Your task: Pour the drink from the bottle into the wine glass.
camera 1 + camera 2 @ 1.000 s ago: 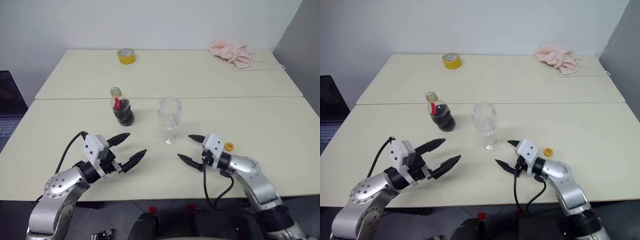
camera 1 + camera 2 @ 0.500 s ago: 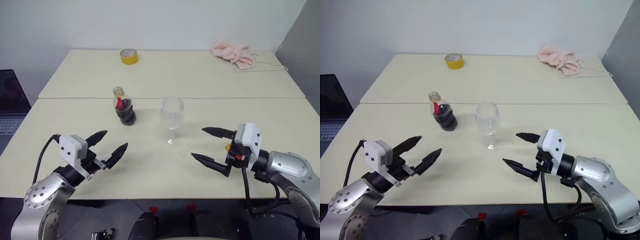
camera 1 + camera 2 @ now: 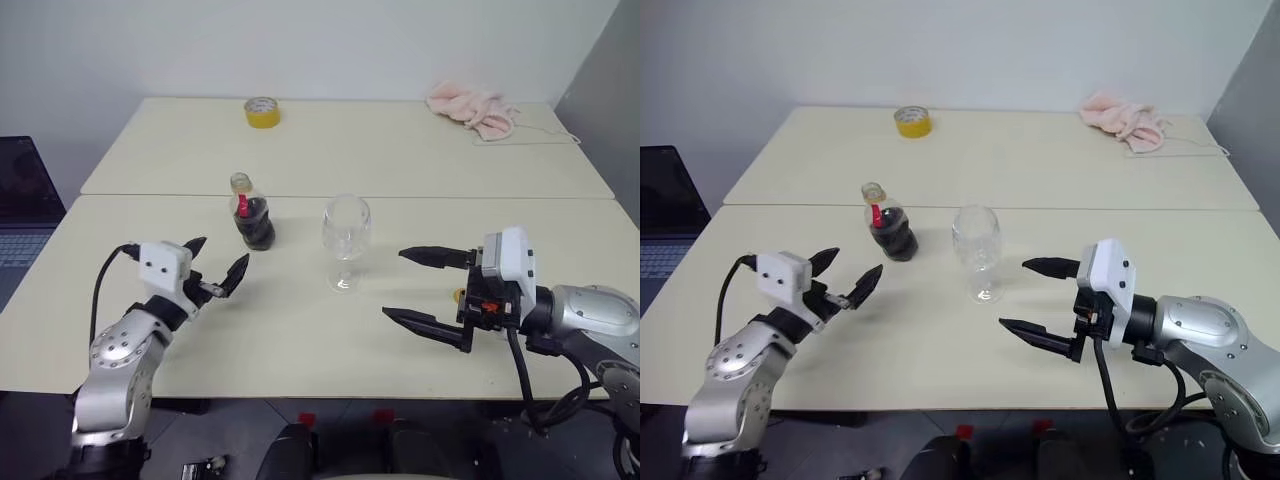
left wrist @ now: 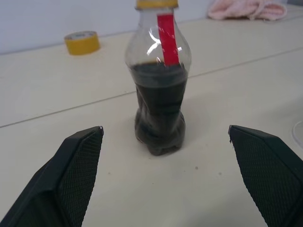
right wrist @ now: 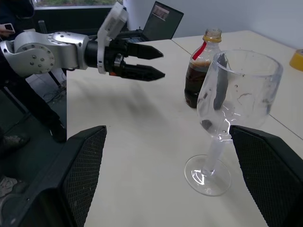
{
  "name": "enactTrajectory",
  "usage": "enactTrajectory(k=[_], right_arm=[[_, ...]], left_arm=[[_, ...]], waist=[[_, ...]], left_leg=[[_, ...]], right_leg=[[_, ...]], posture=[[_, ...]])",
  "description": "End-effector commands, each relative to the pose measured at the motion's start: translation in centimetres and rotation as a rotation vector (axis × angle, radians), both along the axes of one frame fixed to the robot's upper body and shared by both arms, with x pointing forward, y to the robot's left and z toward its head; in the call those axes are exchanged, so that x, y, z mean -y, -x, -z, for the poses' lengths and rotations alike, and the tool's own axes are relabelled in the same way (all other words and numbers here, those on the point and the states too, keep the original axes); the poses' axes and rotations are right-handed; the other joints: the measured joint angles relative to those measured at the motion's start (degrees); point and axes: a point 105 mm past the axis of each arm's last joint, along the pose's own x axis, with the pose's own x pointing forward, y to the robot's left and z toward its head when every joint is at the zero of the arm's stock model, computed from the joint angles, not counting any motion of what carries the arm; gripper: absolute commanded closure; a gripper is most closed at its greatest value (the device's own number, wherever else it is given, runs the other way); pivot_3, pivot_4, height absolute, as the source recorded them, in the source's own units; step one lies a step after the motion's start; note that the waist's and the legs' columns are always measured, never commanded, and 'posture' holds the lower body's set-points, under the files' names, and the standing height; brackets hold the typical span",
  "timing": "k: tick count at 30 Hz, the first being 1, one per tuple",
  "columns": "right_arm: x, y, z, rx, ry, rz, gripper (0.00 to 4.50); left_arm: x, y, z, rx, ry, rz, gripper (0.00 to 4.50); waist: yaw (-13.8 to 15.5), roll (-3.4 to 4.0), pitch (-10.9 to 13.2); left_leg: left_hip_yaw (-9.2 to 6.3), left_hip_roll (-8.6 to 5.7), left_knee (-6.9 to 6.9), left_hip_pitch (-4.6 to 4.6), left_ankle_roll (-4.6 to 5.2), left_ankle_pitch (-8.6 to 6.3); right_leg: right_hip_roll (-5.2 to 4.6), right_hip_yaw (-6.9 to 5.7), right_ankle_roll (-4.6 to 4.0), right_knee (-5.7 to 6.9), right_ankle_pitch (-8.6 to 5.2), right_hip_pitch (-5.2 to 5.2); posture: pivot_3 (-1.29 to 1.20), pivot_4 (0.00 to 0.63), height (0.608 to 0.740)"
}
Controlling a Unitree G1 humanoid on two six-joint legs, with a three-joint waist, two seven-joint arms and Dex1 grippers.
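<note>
I will grab the bottle's narrow waist (image 3: 256, 225) with my left gripper next, since the bottle swells out at its rounded shoulder (image 3: 247, 203) and gets narrow below it. Then it can pour the drink.
The bottle (image 3: 254, 215) stands upright on the near table, its lower half holding the dark drink (image 4: 159, 99), with a red label on its neck. To its right stands the clear wine glass (image 3: 345, 238), which looks empty. My left gripper (image 3: 218, 258) is open and level just in front of the bottle, pointing at it with a gap between them; in the left wrist view the bottle stands between the spread fingers (image 4: 78, 156). My right gripper (image 3: 396, 283) is open above the table to the right of the glass, pointing left at it without touching.
A yellow tape roll (image 3: 262, 112) and a pink cloth (image 3: 470, 105) lie on the far table. A small orange cap (image 3: 458, 295) lies by my right gripper. A laptop (image 3: 20, 200) sits off the left edge. A seam (image 3: 450, 197) joins the two tables.
My left gripper has moved forward and left, ending in front of the bottle. My right gripper has risen off the table and drawn back from the glass. Both stayed open.
</note>
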Motion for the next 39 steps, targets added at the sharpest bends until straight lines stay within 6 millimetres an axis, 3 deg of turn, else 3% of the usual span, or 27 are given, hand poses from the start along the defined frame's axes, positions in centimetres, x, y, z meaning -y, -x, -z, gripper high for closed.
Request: enactTrajectory(k=[1,19,34,37,39], right_arm=[[-0.5,0.6,-0.8,0.027,0.002,-0.04,0.05],[-1.2,0.6,-1.9,0.058,-0.01,-0.051,0.05],[-1.4,0.4,-2.0,0.066,-0.026,-0.035,0.05],[-1.4,0.3,-2.0,0.067,-0.028,-0.028,0.0],[-1.4,0.3,-2.0,0.068,-0.03,-0.026,0.0]], left_arm=[[0.0,-1.1,-0.5,0.045,-0.032,-0.025,0.0],[2.3,-6.9,-0.3,0.064,-0.048,-0.054,0.0],[3.3,-8.9,-0.5,0.073,-0.021,-0.05,0.0],[3.2,-8.9,-0.7,0.077,-0.012,-0.052,0.6],[3.2,-8.8,-0.7,0.077,-0.001,-0.052,1.26]], waist=[[-0.1,0.0,0.0],[-0.1,-0.01,0.0],[-0.1,-0.02,0.0],[-0.1,-0.02,0.0],[-0.1,-0.02,0.0]], left_leg=[[0.0,0.0,0.0,0.0,0.0,0.0],[-0.03,-0.02,0.06,-0.02,-0.01,0.01],[-0.04,-0.04,0.1,-0.06,-0.02,0.01],[-0.04,-0.04,0.1,-0.06,-0.02,0.01],[-0.05,-0.04,0.1,-0.06,-0.02,0.01]], right_leg=[[-0.01,0.0,0.0,0.0,0.0,0.0],[-0.03,-0.05,0.01,0.03,0.01,-0.01],[-0.05,-0.07,0.01,0.05,0.01,-0.05],[-0.05,-0.07,0.01,0.05,0.01,-0.05],[-0.05,-0.07,0.01,0.05,0.01,-0.05]], posture=[[0.0,0.15,0.74],[0.0,0.15,0.74],[0.0,0.15,0.74],[0.0,0.15,0.74],[0.0,0.15,0.74]])
